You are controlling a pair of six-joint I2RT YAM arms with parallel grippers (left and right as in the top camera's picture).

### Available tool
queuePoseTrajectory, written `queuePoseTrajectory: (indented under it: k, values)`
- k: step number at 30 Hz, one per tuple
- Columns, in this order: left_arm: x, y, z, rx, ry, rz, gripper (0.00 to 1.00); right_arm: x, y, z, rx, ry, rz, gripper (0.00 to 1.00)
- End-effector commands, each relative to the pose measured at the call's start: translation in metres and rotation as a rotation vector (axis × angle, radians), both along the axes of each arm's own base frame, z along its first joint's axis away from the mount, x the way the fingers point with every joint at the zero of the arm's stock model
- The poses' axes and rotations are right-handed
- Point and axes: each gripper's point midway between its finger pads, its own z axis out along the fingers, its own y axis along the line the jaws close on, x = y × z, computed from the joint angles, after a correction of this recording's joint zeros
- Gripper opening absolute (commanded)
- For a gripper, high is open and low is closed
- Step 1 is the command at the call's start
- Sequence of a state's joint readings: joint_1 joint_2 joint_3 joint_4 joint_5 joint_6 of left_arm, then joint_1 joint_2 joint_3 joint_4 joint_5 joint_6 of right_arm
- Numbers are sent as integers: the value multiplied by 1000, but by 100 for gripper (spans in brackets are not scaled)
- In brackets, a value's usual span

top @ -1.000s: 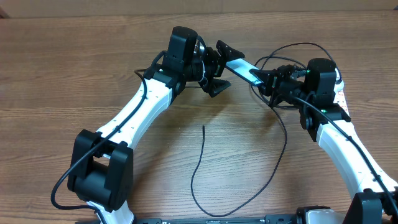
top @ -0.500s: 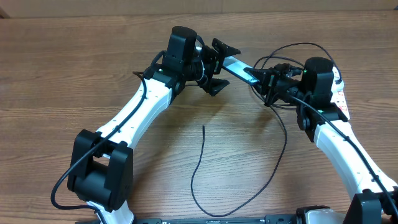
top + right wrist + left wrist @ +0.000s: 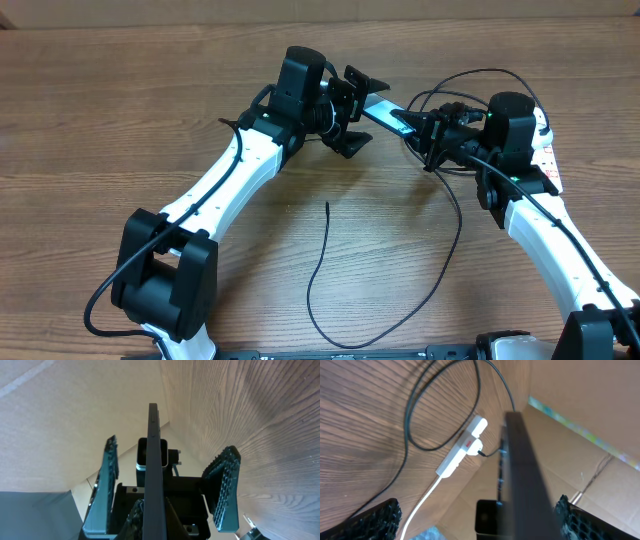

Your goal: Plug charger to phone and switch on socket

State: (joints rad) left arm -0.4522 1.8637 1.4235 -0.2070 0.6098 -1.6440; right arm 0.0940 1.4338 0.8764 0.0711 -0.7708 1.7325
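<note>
My left gripper closes on the phone next, since the gripper's fingers reach past either side of the phone's loose end [image 3: 368,102] [image 3: 530,502].
The phone [image 3: 385,112], with its light blue screen, is held off the table between the two grippers. My right gripper [image 3: 418,128] is shut on its right end. My left gripper [image 3: 360,110] is open, with its fingers spread on either side of the phone's left end. The left wrist view shows the phone edge-on [image 3: 520,470] between wide-apart fingers [image 3: 475,520]. The right wrist view also shows it edge-on [image 3: 154,450]. The charger, a black cable [image 3: 455,235], lies on the table with its free tip [image 3: 328,206] in the middle. The power strip [image 3: 460,455] has a white plug in it.
The white power strip [image 3: 549,155] is mostly hidden under my right arm at the far right. Its thick white cord [image 3: 422,510] trails off it. Loops of black cable [image 3: 470,80] lie behind the right gripper. A cardboard wall [image 3: 580,405] stands at the table's back edge.
My left arm has shifted slightly right, closer round the phone's end. The right gripper with the phone has moved a little left. The cable tip on the table has not moved.
</note>
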Motion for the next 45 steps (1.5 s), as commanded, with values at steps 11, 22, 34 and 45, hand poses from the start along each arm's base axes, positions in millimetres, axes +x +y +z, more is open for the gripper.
queuePoseTrajectory:
  k: [11,22,34,45]
  values:
    - [-1,0,-4,4,25,23,81,-5,10,7,3,-11,44,4]
    - [-1,0,-4,4,25,23,65,-7,11,5,6,2,52,4]
    - [-2,0,-3,4,24,22,47,-8,12,6,5,-4,64,4]
    - [-2,0,-4,3,28,19,31,-9,13,7,3,-16,77,4]
